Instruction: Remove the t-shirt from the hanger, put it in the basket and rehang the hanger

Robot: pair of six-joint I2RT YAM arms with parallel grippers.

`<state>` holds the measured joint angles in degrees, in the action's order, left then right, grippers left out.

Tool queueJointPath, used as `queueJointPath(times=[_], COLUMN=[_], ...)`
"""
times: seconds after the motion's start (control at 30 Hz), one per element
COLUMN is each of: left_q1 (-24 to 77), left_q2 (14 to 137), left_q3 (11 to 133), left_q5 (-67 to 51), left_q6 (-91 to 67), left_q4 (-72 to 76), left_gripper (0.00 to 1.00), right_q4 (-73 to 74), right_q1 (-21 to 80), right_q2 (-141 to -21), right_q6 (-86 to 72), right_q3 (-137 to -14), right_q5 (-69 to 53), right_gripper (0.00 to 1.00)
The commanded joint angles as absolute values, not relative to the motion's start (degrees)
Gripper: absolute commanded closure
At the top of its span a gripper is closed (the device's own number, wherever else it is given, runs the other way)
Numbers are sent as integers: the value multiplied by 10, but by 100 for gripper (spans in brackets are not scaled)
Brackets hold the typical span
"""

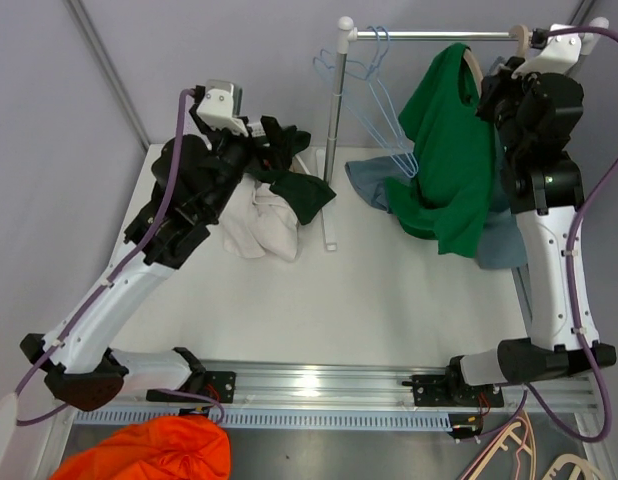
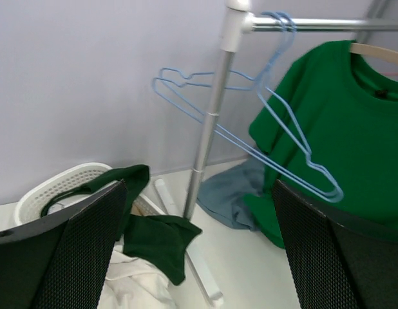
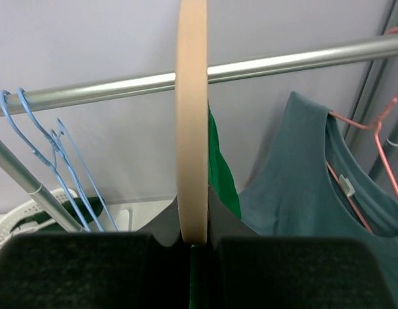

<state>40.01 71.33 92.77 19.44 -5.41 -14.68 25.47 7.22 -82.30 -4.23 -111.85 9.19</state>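
My left gripper picks up the green t-shirt by its loose sleeve next, away from the hanger, to pull it off the hanger that my right gripper holds.
A bright green t-shirt hangs on a beige wooden hanger from the metal rail at the back right. It also shows in the left wrist view. My right gripper is shut on the hanger's neck, just under the rail, with green cloth below the pads. My left gripper is open and empty, held above the table at the back left, near a pile of dark green and white clothes.
Empty blue wire hangers hang at the rail's left end by the upright post. A teal top hangs on a pink hanger to the right. A teal cloth lies on the table. A white basket stands at the back left. An orange cloth lies at the front.
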Motion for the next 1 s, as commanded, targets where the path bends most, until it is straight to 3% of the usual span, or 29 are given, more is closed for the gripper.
queueJointPath(times=[0.0, 0.13, 0.4, 0.67, 0.97], left_q1=[453, 534, 759, 822, 824], left_q2=[679, 643, 581, 611, 690], left_q3=[892, 846, 730, 608, 646], left_q5=[200, 207, 203, 151, 119], left_q6=[-27, -16, 25, 8, 11], left_q4=[-137, -114, -63, 48, 63], left_gripper=[1, 1, 1, 1, 1], right_q4=[259, 261, 342, 425, 411], right_q1=[86, 121, 163, 192, 223], right_q2=[-783, -703, -654, -679, -676], right_q6=[-85, -138, -230, -269, -260], right_q3=[-1054, -970, -931, -948, -929], right_q5=[134, 250, 408, 447, 441], right_gripper=[100, 100, 100, 100, 100])
